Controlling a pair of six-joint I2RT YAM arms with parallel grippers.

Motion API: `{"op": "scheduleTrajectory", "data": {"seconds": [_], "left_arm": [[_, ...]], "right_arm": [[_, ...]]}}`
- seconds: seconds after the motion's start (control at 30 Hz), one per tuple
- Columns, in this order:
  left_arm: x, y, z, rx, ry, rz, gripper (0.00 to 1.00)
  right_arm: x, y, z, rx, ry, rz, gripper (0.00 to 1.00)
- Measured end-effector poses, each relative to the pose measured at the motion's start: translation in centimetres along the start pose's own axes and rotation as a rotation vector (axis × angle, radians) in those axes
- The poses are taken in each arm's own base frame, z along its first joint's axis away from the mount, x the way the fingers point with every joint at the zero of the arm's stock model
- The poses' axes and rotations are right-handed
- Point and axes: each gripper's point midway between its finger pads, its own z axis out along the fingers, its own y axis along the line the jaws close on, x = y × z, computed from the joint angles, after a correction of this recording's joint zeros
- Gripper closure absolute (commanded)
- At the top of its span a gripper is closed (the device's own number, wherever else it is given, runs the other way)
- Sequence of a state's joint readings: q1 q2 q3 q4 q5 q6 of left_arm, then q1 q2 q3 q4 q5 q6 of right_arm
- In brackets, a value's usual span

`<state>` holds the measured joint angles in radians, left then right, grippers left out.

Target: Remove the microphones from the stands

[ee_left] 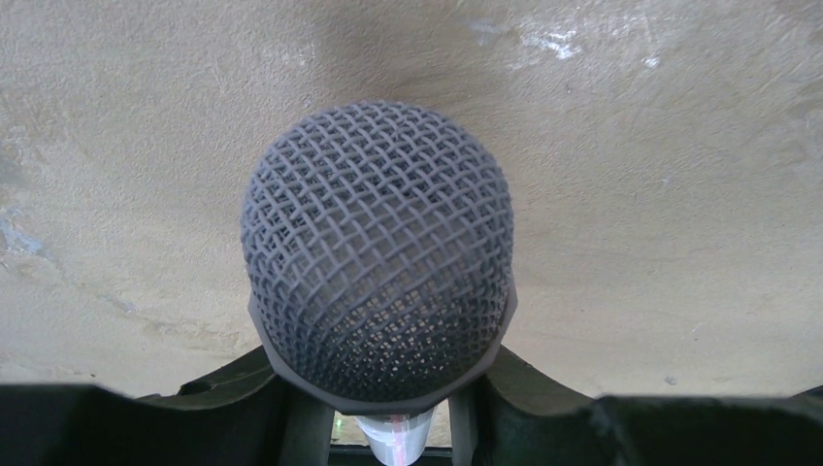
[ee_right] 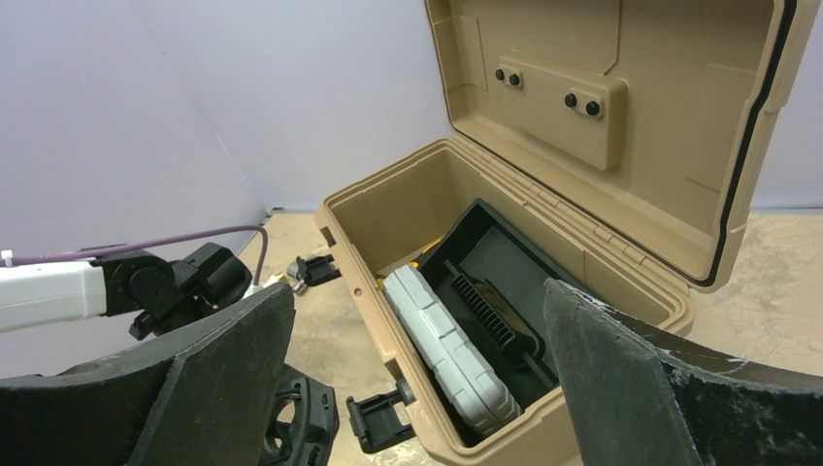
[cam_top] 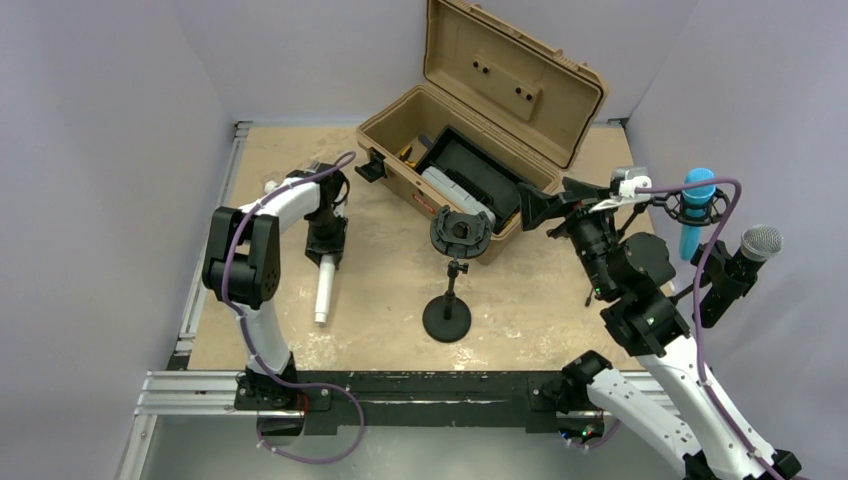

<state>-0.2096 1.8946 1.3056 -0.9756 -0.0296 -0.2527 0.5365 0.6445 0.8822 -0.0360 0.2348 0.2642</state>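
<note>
The microphone lies lengthwise low above flat, empty table; my left gripper should release it.
The microphone has a white handle (cam_top: 323,290) and a grey mesh head (ee_left: 377,272). It lies low over the tan table at the left, handle toward the near edge. My left gripper (cam_top: 326,245) reaches down onto its head end, and its dark fingers (ee_left: 306,427) stand close on either side of the neck, shut on it. The black stand (cam_top: 447,318) is at the table's middle, and its round shock-mount ring (cam_top: 461,230) is empty. The ring also shows in the right wrist view (ee_right: 303,427). My right gripper (cam_top: 545,205) hovers wide open and empty (ee_right: 417,301) right of the ring.
An open tan case (cam_top: 395,135) stands at the back with a black tray and a grey box (ee_right: 442,345) inside, its latches hanging at the front. At the far right a blue microphone (cam_top: 697,215) and a black one (cam_top: 755,250) sit on other mounts.
</note>
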Motion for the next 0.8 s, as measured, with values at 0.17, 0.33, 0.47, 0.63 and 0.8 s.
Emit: {"op": "scheduleTrajectory", "data": {"seconds": [0.17, 0.33, 0.47, 0.63, 0.8], "left_arm": [[0.07, 0.02, -0.02, -0.001, 0.003, 0.0, 0.68], [0.1, 0.02, -0.03, -0.001, 0.004, -0.003, 0.52], [0.15, 0.0, -0.06, -0.002, 0.007, -0.01, 0.4], [0.17, -0.02, -0.08, -0.002, 0.007, -0.018, 0.39], [0.17, -0.02, -0.08, -0.002, 0.007, -0.018, 0.38]], "right_arm": [[0.13, -0.03, 0.01, 0.001, 0.003, -0.001, 0.01], [0.12, -0.04, -0.01, 0.001, 0.003, -0.001, 0.01], [-0.12, -0.02, -0.17, -0.001, -0.005, 0.001, 0.01], [-0.25, 0.0, -0.28, -0.002, -0.009, 0.002, 0.01], [-0.18, -0.01, -0.25, -0.002, -0.007, 0.002, 0.01]]}}
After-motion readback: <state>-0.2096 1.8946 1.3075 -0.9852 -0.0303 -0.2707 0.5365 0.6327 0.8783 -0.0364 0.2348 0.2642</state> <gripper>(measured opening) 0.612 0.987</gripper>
